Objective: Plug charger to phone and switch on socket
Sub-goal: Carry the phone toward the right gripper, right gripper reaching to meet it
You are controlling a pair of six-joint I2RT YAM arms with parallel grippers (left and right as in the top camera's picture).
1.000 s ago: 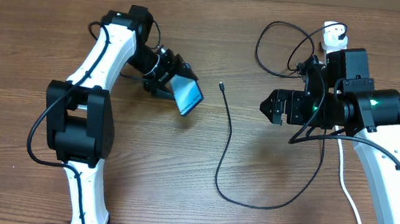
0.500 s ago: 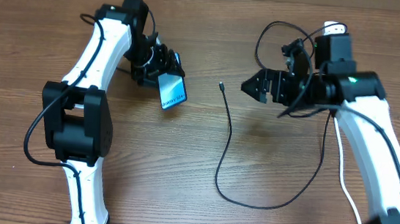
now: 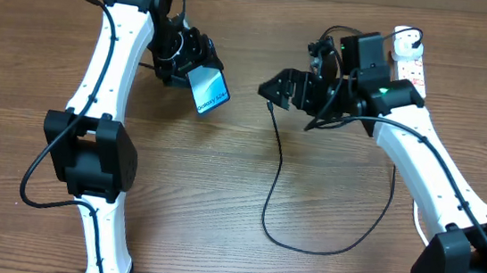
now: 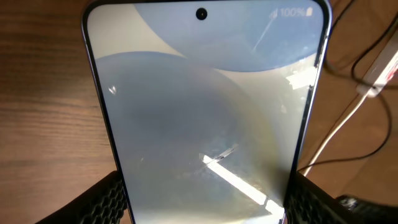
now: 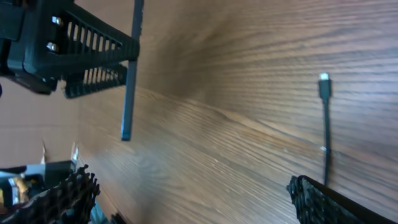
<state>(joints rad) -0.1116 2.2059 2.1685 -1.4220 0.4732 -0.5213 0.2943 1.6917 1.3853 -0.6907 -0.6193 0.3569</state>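
Note:
My right gripper needs to take the phone's loose end point(image 3: 212, 100) point(image 5: 127, 122) across screen and back. This leaves the other end of the phone for my left gripper to retake for plugging.
My left gripper point(image 3: 197, 76) is shut on the phone point(image 3: 208, 90), whose light-blue back shows in the top view; in the left wrist view the phone's screen point(image 4: 205, 112) fills the frame between the fingers point(image 4: 202, 199). The charger cable point(image 3: 274, 171) is thin and black and lies on the table in a loop, its connector tip point(image 3: 268, 104) free. My right gripper point(image 3: 272, 88) is open and empty, high above the tip. In the right wrist view the tip point(image 5: 324, 81) lies ahead of the open fingers point(image 5: 193, 193), and the phone shows edge-on point(image 5: 129, 93). The socket point(image 3: 410, 56) lies at the back right.
The wooden table point(image 3: 219, 206) carries a thick white cord point(image 3: 419, 216) that runs down the right side. The black cable coils near the socket point(image 3: 339, 74).
My right gripper has moved left, from well right of the connector tip to close by it. My left arm has swung back and lifted the phone slightly away from the cable.

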